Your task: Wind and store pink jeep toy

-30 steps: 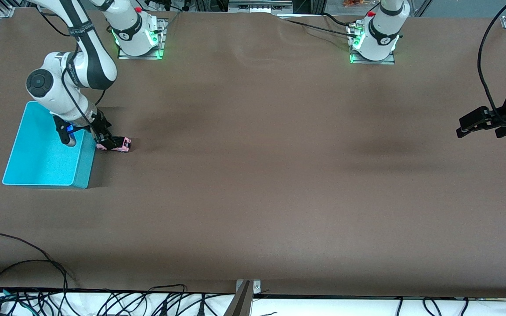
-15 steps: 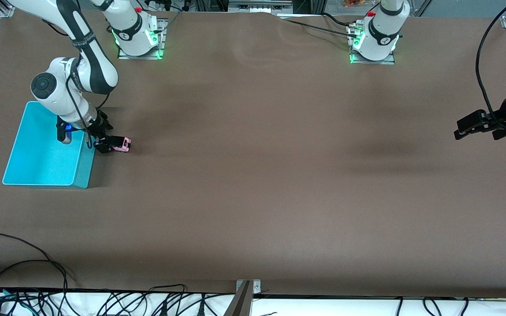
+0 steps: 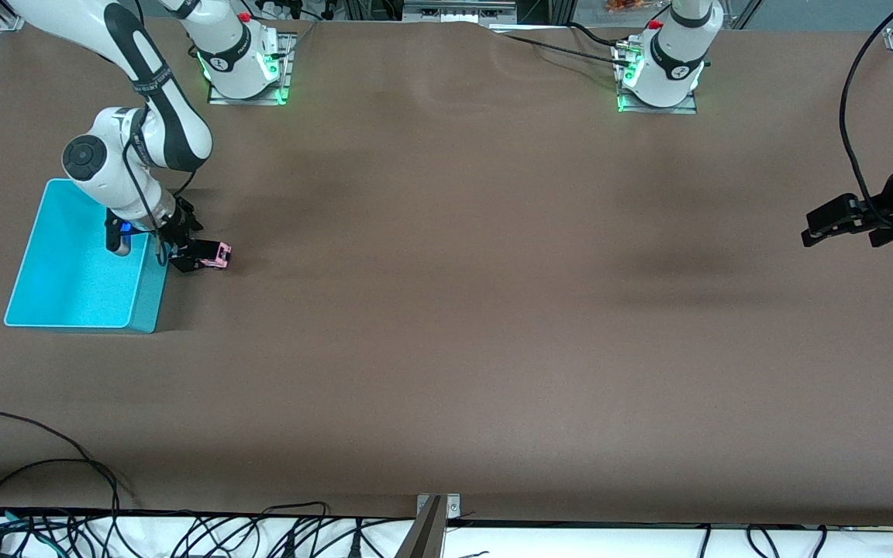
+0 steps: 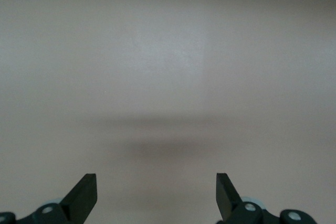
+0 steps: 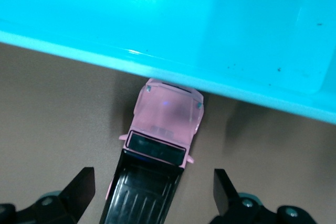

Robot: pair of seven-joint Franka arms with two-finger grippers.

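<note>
In the right wrist view my fingers stand beside the roof, low over the table, so it is time for my right gripper to close on the black roof now.
The pink jeep toy [image 3: 216, 255] [image 5: 167, 119] stands on the brown table beside the turquoise bin [image 3: 150, 294], toward the right arm's end. In the right wrist view its pink hood is up against the bin's outer wall [image 5: 157, 66]. My right gripper [image 3: 185, 259] [image 5: 154, 190] is low over the jeep's black roof. It is open, with a finger on each side of the roof and a gap to both. My left gripper [image 3: 809, 225] [image 4: 156, 192] waits open over bare table at the left arm's end, holding nothing.
The bin's inside [image 3: 74, 263] holds nothing that I can see. Cables [image 3: 43, 465] trail along the table's edge nearest the front camera. The two arm bases [image 3: 241, 70] [image 3: 660, 74] stand at the edge farthest from it.
The right arm's wrist has shifted and turned a little over the jeep, and its gripper has settled lower around the black roof. The jeep has stayed put. The left gripper has barely drifted.
</note>
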